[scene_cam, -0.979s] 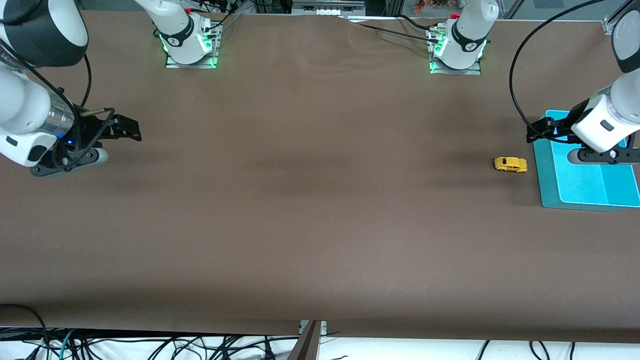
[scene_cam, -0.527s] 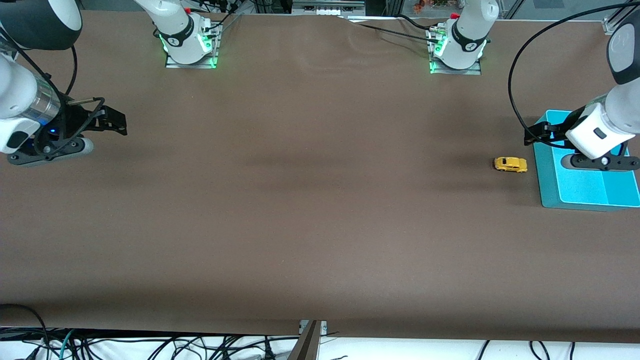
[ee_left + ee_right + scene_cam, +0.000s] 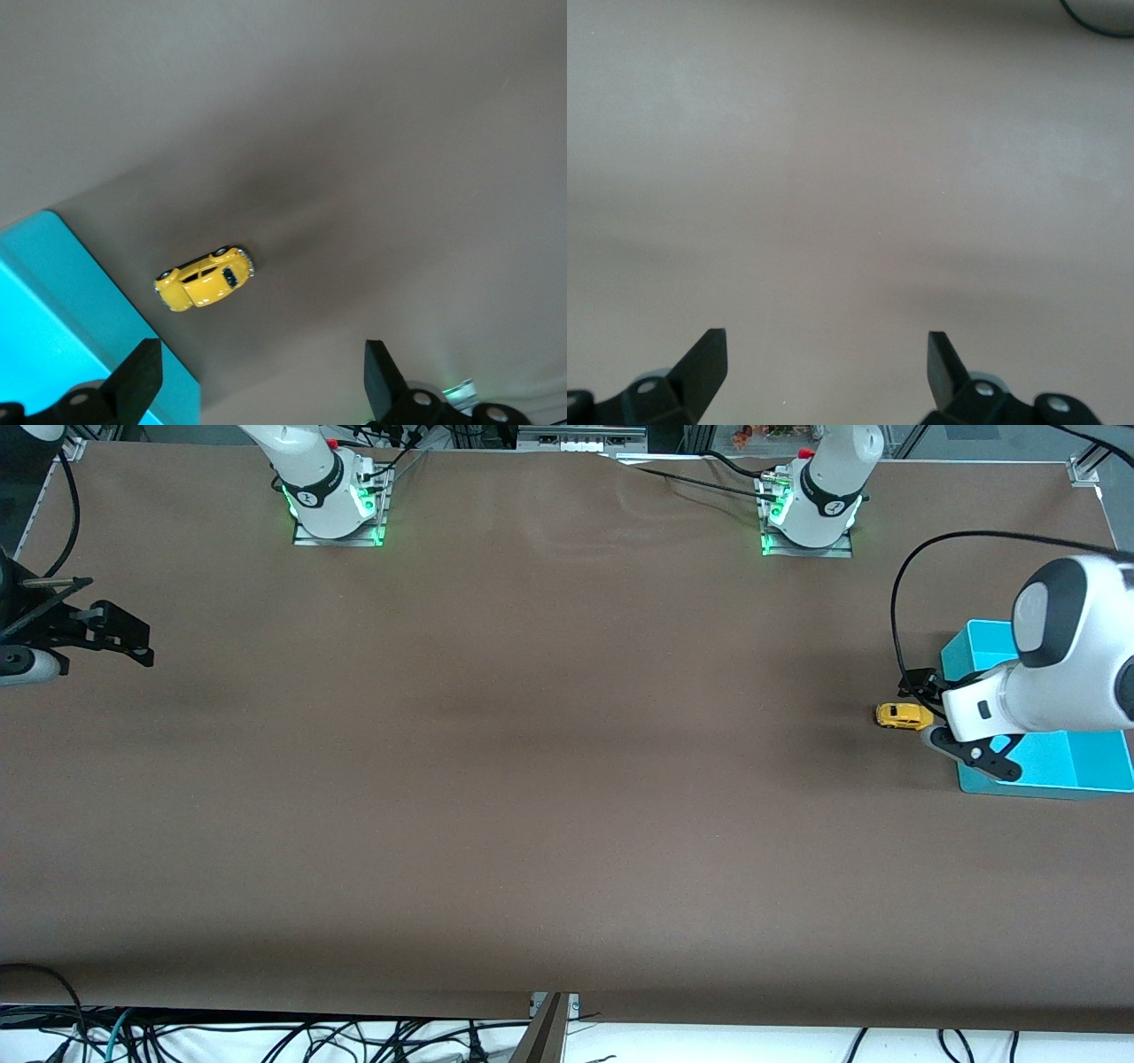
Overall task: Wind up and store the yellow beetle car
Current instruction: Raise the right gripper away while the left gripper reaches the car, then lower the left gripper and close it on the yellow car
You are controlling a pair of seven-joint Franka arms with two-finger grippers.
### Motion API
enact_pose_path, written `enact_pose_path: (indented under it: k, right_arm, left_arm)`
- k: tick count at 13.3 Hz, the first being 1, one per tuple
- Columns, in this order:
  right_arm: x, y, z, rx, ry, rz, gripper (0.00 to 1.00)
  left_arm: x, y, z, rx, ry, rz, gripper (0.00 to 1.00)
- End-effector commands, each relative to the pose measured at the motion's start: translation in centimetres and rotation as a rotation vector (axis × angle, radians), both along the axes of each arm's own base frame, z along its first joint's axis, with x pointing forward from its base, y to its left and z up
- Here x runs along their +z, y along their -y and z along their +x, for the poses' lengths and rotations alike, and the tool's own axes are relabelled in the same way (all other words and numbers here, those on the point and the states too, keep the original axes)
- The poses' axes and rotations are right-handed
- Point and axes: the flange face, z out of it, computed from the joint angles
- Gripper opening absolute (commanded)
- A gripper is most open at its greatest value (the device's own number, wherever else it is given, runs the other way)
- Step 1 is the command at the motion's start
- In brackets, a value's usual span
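The yellow beetle car (image 3: 904,716) needs to go into the teal box (image 3: 1045,766), so my left gripper should grab the car by its door sides next.
The yellow beetle car (image 3: 904,716) sits on its wheels on the brown table, just beside the teal box (image 3: 1045,766), on the side toward the right arm's end. My left gripper (image 3: 924,705) hangs open over the strip between car and box. In the left wrist view the car (image 3: 205,278) lies ahead of the gripper (image 3: 260,359), clear of both fingers, with the box edge (image 3: 53,301) under one finger. My right gripper (image 3: 120,638) is open and holds nothing, over bare table at the right arm's end. The right wrist view shows that gripper (image 3: 826,350) over bare table.
The teal box is a shallow open tray, partly covered by the left arm's wrist (image 3: 1054,682). A black cable (image 3: 899,602) loops above the car. The two arm bases (image 3: 332,496) (image 3: 811,505) stand along the table edge farthest from the front camera.
The left arm has swung from over the teal box down toward the car. The right arm has drawn back toward its end of the table. The car has not moved.
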Motion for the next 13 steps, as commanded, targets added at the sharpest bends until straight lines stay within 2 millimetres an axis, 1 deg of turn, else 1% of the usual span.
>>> enact_pose_path:
  k: [1,3,4,5,6,7,9,10,11,13]
  right_arm:
    - [-0.5,2.2,-1.2,-0.048,-0.025,-0.002,1.00]
    - [-0.3,1.7,-1.6,-0.050,-0.028,-0.002,1.00]
    - [-0.3,1.8,-1.8,-0.053,-0.036,-0.003,1.00]
    - [-0.1,1.7,-1.9,-0.053,-0.033,-0.002,1.00]
    - [0.0,1.3,-2.1,-0.046,-0.037,-0.003,1.00]
    - [-0.1,1.4,-2.3,-0.053,-0.052,-0.003,1.00]
    - [-0.2,1.2,-2.3,-0.067,-0.057,-0.003,1.00]
    - [-0.6,1.1,-1.9,-0.065,-0.065,-0.001,1.00]
    - [-1.2,1.2,-1.7,-0.069,-0.075,0.014,1.00]
    - [-1.2,1.1,-1.6,-0.067,-0.073,0.022,1.00]
  left_arm:
    - [-3.7,-1.7,-3.0,-0.211,-0.006,-0.021,1.00]
    - [-6.8,-3.8,-4.5,-0.405,0.028,-0.060,1.00]
    - [-8.7,-4.9,-5.5,-0.506,0.045,-0.098,1.00]
    - [-10.2,-6.5,-6.6,-0.586,0.082,-0.123,1.00]
    - [-11.3,-7.2,-7.3,-0.661,0.118,-0.134,1.00]
    - [-12.6,-7.3,-8.3,-0.697,0.129,-0.145,1.00]
    - [-13.8,-7.2,-9.5,-0.709,0.128,-0.155,1.00]
    - [-14.1,-7.1,-9.7,-0.739,0.152,-0.150,1.00]
    - [-14.1,-7.0,-9.4,-0.799,0.186,-0.145,1.00]
    - [-14.5,-7.0,-9.6,-0.841,0.198,-0.148,1.00]
